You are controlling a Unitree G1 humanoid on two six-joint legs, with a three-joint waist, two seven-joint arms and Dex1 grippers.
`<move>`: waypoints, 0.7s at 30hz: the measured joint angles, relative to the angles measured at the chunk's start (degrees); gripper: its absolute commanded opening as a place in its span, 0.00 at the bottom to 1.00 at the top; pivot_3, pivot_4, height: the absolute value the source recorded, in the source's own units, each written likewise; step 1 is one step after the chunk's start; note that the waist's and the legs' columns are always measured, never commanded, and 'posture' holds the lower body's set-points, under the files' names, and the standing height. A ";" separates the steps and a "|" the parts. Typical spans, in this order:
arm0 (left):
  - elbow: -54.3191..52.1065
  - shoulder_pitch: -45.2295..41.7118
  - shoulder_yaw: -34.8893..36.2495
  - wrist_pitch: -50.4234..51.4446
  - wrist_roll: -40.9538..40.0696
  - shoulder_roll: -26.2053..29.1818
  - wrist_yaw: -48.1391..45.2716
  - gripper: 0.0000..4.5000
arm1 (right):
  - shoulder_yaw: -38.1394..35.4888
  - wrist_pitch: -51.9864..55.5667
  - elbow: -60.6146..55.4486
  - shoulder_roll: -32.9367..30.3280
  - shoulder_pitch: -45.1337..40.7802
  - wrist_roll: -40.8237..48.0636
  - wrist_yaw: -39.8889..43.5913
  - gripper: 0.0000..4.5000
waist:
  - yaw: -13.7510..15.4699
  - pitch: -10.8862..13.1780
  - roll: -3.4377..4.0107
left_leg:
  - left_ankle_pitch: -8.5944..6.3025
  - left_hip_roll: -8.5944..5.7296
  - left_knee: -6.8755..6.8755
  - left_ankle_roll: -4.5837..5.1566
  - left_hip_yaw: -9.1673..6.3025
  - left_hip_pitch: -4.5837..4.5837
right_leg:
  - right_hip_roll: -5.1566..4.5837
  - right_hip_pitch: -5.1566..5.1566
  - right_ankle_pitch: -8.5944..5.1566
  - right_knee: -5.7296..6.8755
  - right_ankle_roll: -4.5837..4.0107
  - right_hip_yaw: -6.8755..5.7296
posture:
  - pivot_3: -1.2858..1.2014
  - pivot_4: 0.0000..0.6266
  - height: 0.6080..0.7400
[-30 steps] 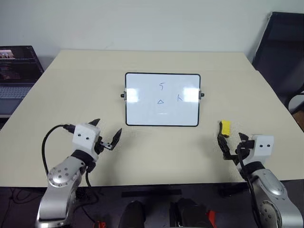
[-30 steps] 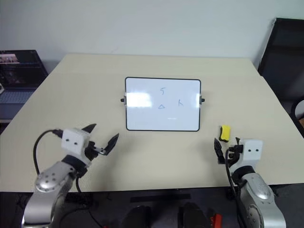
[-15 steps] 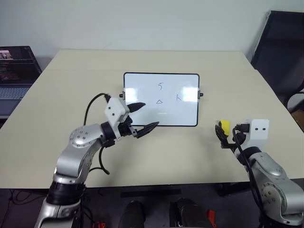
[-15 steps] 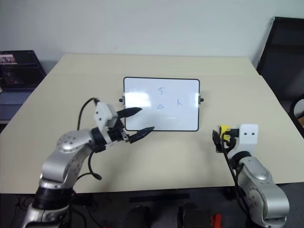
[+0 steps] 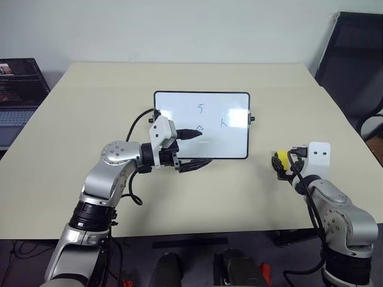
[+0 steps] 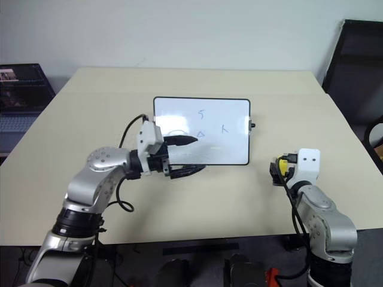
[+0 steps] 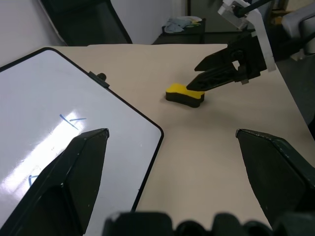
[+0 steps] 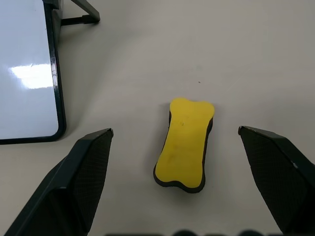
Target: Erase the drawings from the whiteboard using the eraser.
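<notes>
The yellow eraser (image 5: 282,156) still lies below my right gripper's fingers, so my right gripper should come down about 3 cm and move about 4 cm forward, toward the eraser, before it closes on the eraser.
The whiteboard (image 5: 227,143) stands tilted back on its stand at the table's middle. The drawings are a "5"-like squiggle (image 5: 200,108), a small triangle (image 5: 200,128) and a "k"-like mark (image 5: 224,123). My left gripper (image 5: 197,148) points right over the board's near-left part, its fingers open and empty. The yellow eraser (image 8: 184,147) with its dark underside lies on the table to the right of the board. My right gripper (image 8: 175,130) is open just in front of and above it, its fingers spread and neither touching. The left wrist view shows the eraser (image 7: 184,93) with the right gripper's fingers (image 7: 211,78) at it.
The beige table (image 5: 90,119) has bare surface all round the board. A laptop (image 5: 18,89) sits on a stand off the table's left side. A black chair (image 5: 353,60) stands beyond the far right corner.
My left arm has swung up and to the right, from the table's front left to over the board's near-left part. My right gripper has moved forward up to the eraser.
</notes>
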 measured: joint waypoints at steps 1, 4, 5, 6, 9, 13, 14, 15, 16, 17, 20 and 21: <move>-0.02 0.04 -0.06 0.00 -0.01 0.09 -0.21 1.00 | 0.30 0.00 0.22 0.00 -0.12 -0.30 0.02 1.00 | 0.00 0.00 0.00 | 0.00 0.00 0.00 0.00 0.01 0.00 | 0.00 0.00 0.00 0.00 0.00 0.00 | 0.52 0.24 1.00; -0.05 0.20 -0.41 0.01 -0.02 0.22 -1.20 1.00 | 1.15 0.02 0.46 0.00 -0.21 -0.65 0.18 1.00 | 0.00 0.00 0.00 | 0.00 -0.01 0.01 0.00 0.02 0.00 | -0.01 0.00 0.00 0.00 0.00 0.00 | 0.52 0.24 1.00; -0.05 0.35 -0.53 0.01 -0.03 0.24 -1.46 1.00 | 1.48 0.02 0.70 -0.06 -0.39 -1.03 0.25 1.00 | 0.00 0.00 0.00 | 0.00 -0.01 0.01 0.00 0.02 0.00 | -0.01 0.00 0.00 0.00 0.00 0.00 | 0.52 0.24 1.00; -0.05 0.49 -0.58 0.01 -0.02 0.25 -1.70 1.00 | 1.75 0.04 0.88 -0.16 -0.55 -1.24 0.33 1.00 | 0.00 0.00 0.00 | 0.00 -0.01 0.01 0.00 0.01 0.00 | -0.01 0.00 0.00 0.00 0.01 0.00 | 0.52 0.24 1.00; -0.05 0.66 -0.63 -0.03 -0.01 0.28 -2.45 1.00 | 1.99 0.05 1.13 -0.62 -0.97 -1.54 0.81 1.00 | 0.02 0.00 0.00 | 0.00 -0.01 0.01 0.00 0.00 0.00 | -0.01 0.00 0.00 0.00 0.00 -0.01 | 0.52 0.24 1.00; -0.03 0.65 -1.07 -0.85 0.11 0.27 -3.26 1.00 | 1.96 0.01 2.72 -0.83 -1.25 -2.46 0.92 1.00 | 0.02 0.00 0.00 | 0.00 -0.01 0.01 0.00 0.02 0.00 | -0.01 0.00 0.00 0.00 0.00 0.00 | 0.52 0.24 1.00; -0.01 0.65 -1.15 -1.10 0.29 0.27 -3.66 1.00 | 1.95 -0.02 3.39 -0.82 -1.25 -2.76 0.88 1.00 | 0.02 0.00 0.00 | 0.00 -0.01 0.01 0.00 0.02 0.00 | -0.01 0.00 0.00 0.00 0.00 0.00 | 0.52 0.24 1.00; 0.13 0.65 -1.28 -1.38 0.50 0.27 -3.91 1.00 | 1.93 -0.12 4.01 -0.81 -1.28 -3.11 0.82 1.00 | 0.02 0.00 0.00 | 0.00 -0.01 0.01 0.00 0.02 0.00 | -0.01 0.00 0.00 0.00 0.00 0.00 | 0.52 0.24 1.00; 0.35 0.65 -1.56 -1.87 0.71 0.26 -4.20 1.00 | 1.91 -0.35 4.99 -0.79 -1.45 -3.60 0.76 1.00 | 0.02 0.00 0.00 | 0.00 -0.01 0.01 0.00 0.02 0.00 | -0.01 0.00 0.00 0.00 0.00 -0.01 | 0.52 0.24 1.00; 0.45 0.65 -1.73 -2.10 0.83 0.25 -4.65 1.00 | 1.88 -0.67 5.76 -0.78 -1.60 -3.81 0.72 1.00 | 0.02 0.00 0.00 | 0.00 -0.01 0.01 0.00 0.02 0.00 | -0.01 0.00 0.00 0.00 0.00 0.00 | 0.52 0.24 1.00; 1.59 0.28 -2.40 -2.72 1.02 0.06 -5.42 1.00 | 1.86 -2.44 8.80 -0.29 -2.90 -4.82 0.05 1.00 | 0.00 0.00 0.01 | 0.00 -0.01 0.01 0.00 0.03 0.01 | 0.00 0.00 0.00 0.00 0.01 -0.01 | 0.52 0.24 1.00; 2.07 0.12 -2.62 -3.01 1.16 0.05 -5.70 1.00 | 1.86 -3.04 9.77 -0.11 -3.59 -5.20 -0.09 1.00 | -0.01 0.01 0.01 | 0.00 -0.01 0.01 0.00 0.04 0.01 | 0.00 0.00 0.00 0.00 0.01 0.00 | 0.52 0.24 1.00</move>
